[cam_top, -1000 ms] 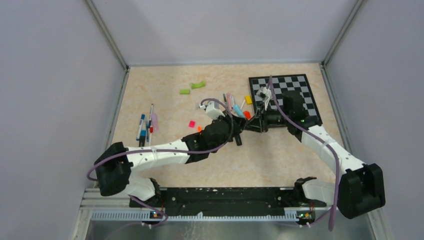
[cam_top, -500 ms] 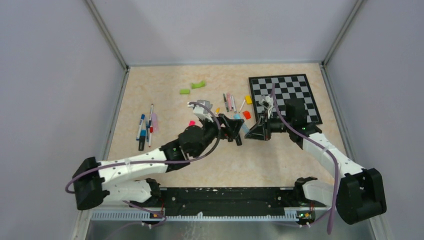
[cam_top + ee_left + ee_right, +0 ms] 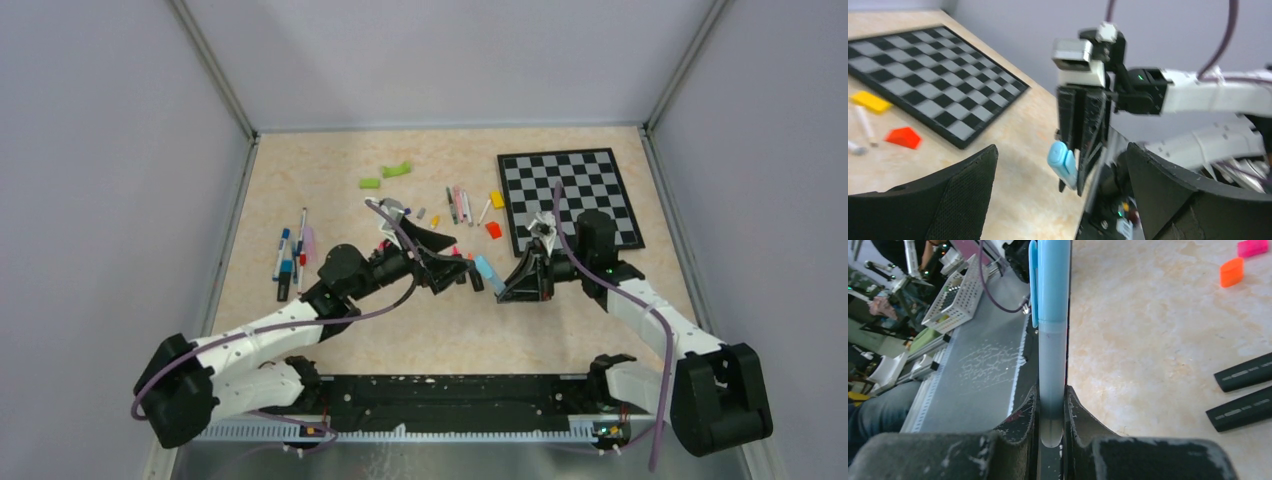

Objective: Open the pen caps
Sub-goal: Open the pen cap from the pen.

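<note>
The robot's left hand is going to grab the light blue pen cap next and pull it open, while the right gripper holds the body of the pen.
My right gripper is shut on the lower barrel of a light blue pen, and its pen cap, with a clip, sits on the end that sticks out past the fingers. From above, this pen points left from the right gripper, well above the table. My left gripper stands wide open a short way left of the cap and touches nothing. In the left wrist view the blue pen hangs between and beyond my left fingers.
Two black pens lie on the table by the right gripper, with a pink cap and an orange cap farther off. Several pens lie at the left, more pens mid-table. A checkerboard, green pieces, a yellow block and a red block lie behind.
The left gripper has opened, let go of the blue pen and drawn back to the left. The right gripper has shut on the pen and moved nearer with it.
</note>
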Motion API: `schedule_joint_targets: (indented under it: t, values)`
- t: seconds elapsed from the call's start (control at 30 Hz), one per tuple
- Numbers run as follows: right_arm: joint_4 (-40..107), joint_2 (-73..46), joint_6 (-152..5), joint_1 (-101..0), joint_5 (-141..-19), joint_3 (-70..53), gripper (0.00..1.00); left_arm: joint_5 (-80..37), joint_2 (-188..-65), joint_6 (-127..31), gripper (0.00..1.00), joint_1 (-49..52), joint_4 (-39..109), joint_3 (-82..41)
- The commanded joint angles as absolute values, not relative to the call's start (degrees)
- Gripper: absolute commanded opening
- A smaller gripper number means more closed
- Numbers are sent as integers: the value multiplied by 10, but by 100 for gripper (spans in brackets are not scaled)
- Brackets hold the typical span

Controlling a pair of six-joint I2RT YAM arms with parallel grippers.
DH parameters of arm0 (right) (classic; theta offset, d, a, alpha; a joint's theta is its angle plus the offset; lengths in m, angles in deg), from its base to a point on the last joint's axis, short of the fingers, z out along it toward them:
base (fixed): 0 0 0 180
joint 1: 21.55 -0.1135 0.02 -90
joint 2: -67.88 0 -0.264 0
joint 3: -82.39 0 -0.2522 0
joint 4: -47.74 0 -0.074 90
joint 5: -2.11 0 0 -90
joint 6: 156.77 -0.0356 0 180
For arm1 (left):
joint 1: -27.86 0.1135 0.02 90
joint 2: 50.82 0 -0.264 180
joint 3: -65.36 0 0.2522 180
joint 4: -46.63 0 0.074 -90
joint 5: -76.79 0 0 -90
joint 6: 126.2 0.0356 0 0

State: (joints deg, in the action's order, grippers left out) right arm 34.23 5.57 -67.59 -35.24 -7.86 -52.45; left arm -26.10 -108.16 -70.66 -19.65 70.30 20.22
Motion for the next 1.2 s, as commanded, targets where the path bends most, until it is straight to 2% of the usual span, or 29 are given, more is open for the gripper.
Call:
schedule_joint_targets:
  t: [0.0,0.23,0.43,0.6,1.0,1.1,1.17]
  values:
    - [419,61,-708,-346,-7,-538,0,-425,-1149,-751,99,-195,863,204]
    - [427,45,-715,-346,5,-538,0,-466,-1243,-781,93,-196,955,189]
    - [430,36,-720,-346,2,-539,0,-480,-1294,-829,69,-195,1023,192]
    - [436,33,-729,-346,-6,-541,0,-481,-1309,-843,63,-195,1046,190]
    - [443,28,-744,-346,-23,-543,0,-480,-1321,-828,42,-205,998,169]
    - [443,29,-745,-346,-25,-544,0,-479,-1322,-828,31,-205,996,166]
    - [443,28,-745,-346,-26,-545,0,-480,-1321,-829,16,-205,992,164]
